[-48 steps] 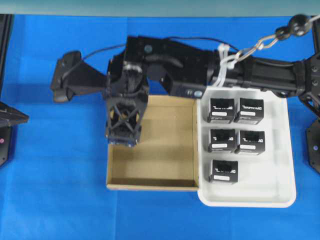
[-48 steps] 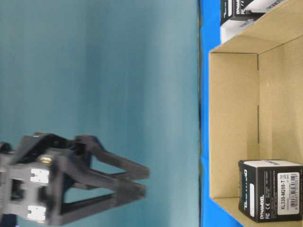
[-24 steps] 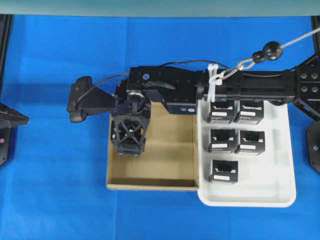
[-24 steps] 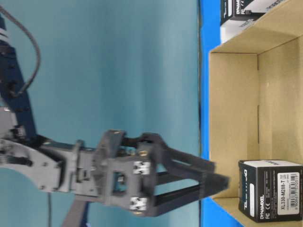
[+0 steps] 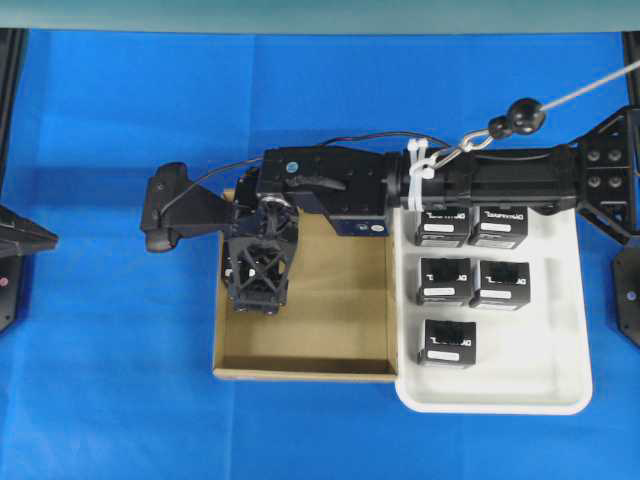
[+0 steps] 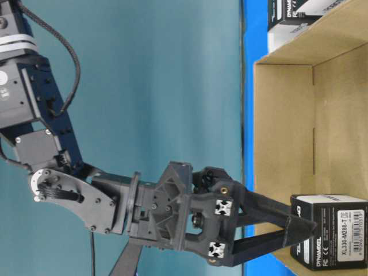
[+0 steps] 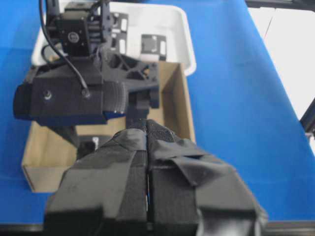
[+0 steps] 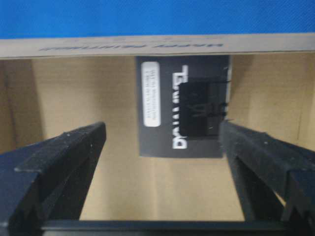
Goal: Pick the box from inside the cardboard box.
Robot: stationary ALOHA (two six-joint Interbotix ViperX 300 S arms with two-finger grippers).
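Note:
I need to move my right gripper down before I close it on the black box (image 8: 165, 108), because my fingers stop above the box in the right wrist view.
A black box (image 8: 182, 105) with white lettering and a white label strip lies on the floor of the brown cardboard box (image 8: 147, 45), near its wall. My right gripper (image 8: 162, 130) hangs open just short of it, one finger (image 8: 64, 162) to each side. From table level the right gripper (image 6: 299, 233) has its tips at the black box (image 6: 339, 230), inside the cardboard box (image 6: 284, 149). Overhead, the right gripper (image 5: 258, 285) covers that box in the cardboard box's (image 5: 300, 372) upper left corner. The left gripper (image 7: 147, 132) is shut on nothing, held back from the carton (image 7: 182, 108).
A white tray (image 5: 570, 330) touches the carton's right side and holds several identical black boxes (image 5: 445, 222). The right arm (image 5: 480, 180) stretches across the tray's far end. Blue cloth (image 5: 110, 380) covers the table around both containers.
The right gripper has come down into the carton's corner, still open; its fingertips have gone from above the carton's rim to the black box. The left gripper has not visibly changed.

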